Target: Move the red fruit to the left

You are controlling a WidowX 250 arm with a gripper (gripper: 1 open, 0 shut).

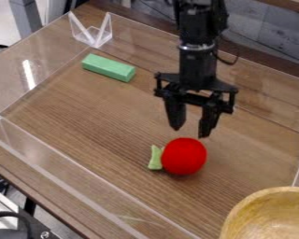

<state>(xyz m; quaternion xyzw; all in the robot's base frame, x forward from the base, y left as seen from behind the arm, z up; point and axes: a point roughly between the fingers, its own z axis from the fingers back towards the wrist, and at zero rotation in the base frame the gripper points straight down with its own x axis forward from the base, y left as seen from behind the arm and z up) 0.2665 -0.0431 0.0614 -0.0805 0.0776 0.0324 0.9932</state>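
Observation:
The red fruit needs to be moved, so next my gripper should grab it by its round red body (186, 157).
The red fruit (183, 156) lies on the wooden table top, its light-green stem pointing left. My gripper (194, 130) hangs just above and behind it, pointing down, with its two black fingers spread apart and nothing between them. It does not touch the fruit.
A flat green block (108, 67) lies at the back left. Clear plastic walls (27, 70) ring the table, with a clear stand (92, 33) at the back. The rim of a wooden bowl (279, 217) shows at the bottom right corner.

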